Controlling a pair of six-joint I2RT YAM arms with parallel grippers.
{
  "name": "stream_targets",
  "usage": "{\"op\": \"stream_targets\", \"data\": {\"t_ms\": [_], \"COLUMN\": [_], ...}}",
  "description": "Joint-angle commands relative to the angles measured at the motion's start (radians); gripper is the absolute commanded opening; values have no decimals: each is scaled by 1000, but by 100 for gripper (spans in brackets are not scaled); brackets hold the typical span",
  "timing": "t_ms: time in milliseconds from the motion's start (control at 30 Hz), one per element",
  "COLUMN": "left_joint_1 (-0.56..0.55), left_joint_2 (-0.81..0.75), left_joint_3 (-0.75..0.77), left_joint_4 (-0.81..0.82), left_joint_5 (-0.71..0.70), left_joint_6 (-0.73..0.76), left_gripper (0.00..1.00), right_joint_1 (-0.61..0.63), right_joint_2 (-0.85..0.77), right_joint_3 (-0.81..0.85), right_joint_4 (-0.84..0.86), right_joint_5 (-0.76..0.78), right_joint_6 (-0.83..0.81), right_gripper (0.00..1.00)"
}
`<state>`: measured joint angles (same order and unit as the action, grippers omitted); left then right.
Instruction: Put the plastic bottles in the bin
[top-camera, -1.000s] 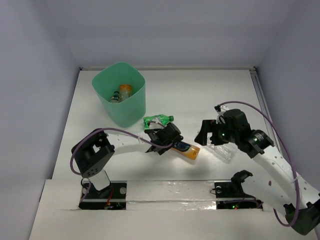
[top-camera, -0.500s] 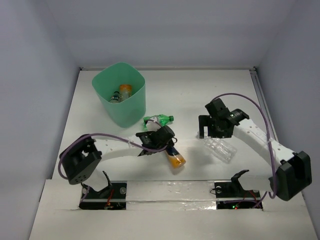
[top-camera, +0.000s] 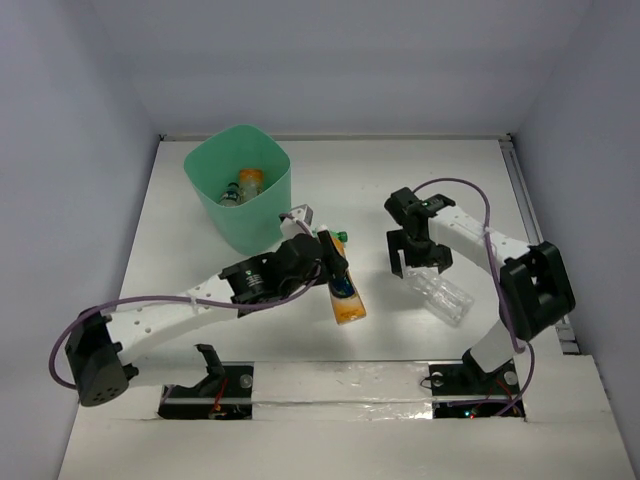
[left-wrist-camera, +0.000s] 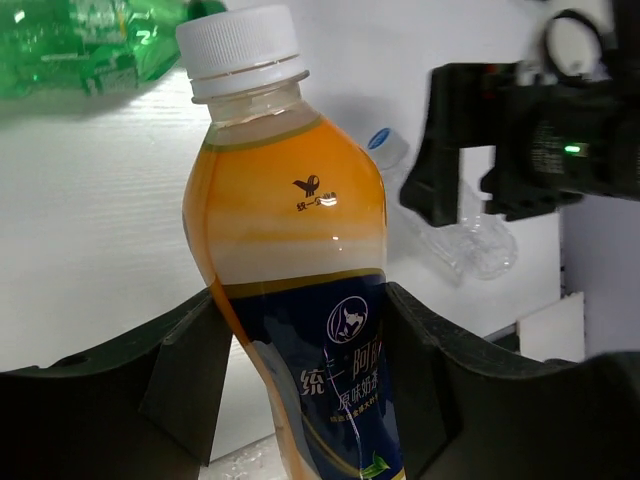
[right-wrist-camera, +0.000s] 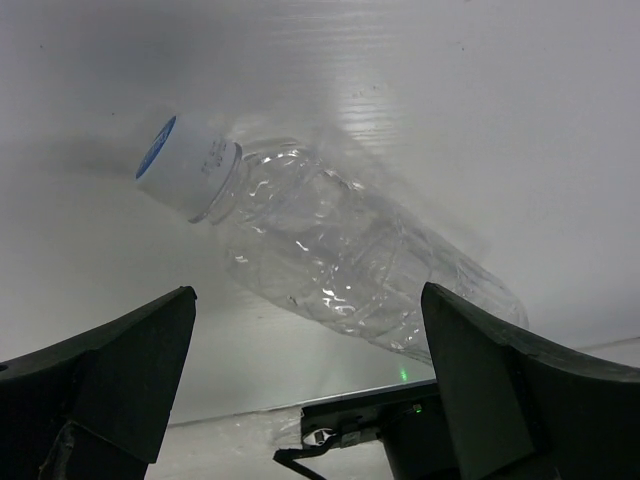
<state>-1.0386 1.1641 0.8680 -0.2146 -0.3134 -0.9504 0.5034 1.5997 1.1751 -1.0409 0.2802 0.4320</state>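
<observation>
It isn't time to close yet: my fingers are above the bottle's slanting body (top-camera: 443, 297) (right-wrist-camera: 338, 252), and one overlaps it. My right gripper will turn and lower first, then close on the clear bottle.
My left gripper (top-camera: 335, 268) is shut on the orange bottle with the dark blue label (top-camera: 345, 293), its pads pressing the label (left-wrist-camera: 345, 380), white cap pointing away. A green bottle (left-wrist-camera: 90, 45) lies just beyond it, mostly hidden under the left arm in the top view. The mint-green bin (top-camera: 265, 215) stands at the back left with bottles (top-camera: 245, 185) inside. A clear bottle (top-camera: 443, 296) lies on the table. My right gripper (top-camera: 418, 262) hovers open at its cap end, with the clear bottle (right-wrist-camera: 330, 265) ahead of the wide-apart fingers (right-wrist-camera: 480, 370).
White walls enclose the table on three sides. A metal rail (top-camera: 520, 190) runs along the right edge. In the left wrist view the right gripper (left-wrist-camera: 530, 140) shows in front of the clear bottle (left-wrist-camera: 455, 225), partly covering it.
My left gripper closed on the orange bottle, turned it and carried it toward the bin. The right arm swung left and back to the clear bottle's cap end.
</observation>
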Motion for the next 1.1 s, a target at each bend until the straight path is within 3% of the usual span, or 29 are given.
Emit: {"op": "stream_targets", "data": {"t_ms": [0,100,300,533,667,700,800,1067], "left_joint_1": [3,15,75,320,471,518,584,684], "left_joint_2": [-76,-124,-156,-130,-58,-43,14,131], "left_joint_3": [98,194,455,571,667,689,739,767], "left_joint_4": [-32,-72,-130,-89,-101,-115,-117,-86], "left_joint_5": [-7,-36,-148,-171,-164,-164,-196,-266], "left_joint_6": [87,136,280,421,502,533,568,645], "left_gripper": [52,44,43,42,42,42,42,42], "right_joint_1": [-5,-5,-5,-5,-5,-5,-5,-5], "right_joint_2": [44,98,146,180,174,166,132,-131], "right_joint_3": [54,47,29,18,15,12,-8,58], "right_joint_4": [-42,-31,-4,36,54,62,103,182], "right_joint_5": [19,-27,-44,-85,-104,-116,-122,-269], "right_joint_6": [-30,-50,-68,-87,-91,-93,-84,-50], "right_gripper": [100,100,99,89,77,71,66,59]}}
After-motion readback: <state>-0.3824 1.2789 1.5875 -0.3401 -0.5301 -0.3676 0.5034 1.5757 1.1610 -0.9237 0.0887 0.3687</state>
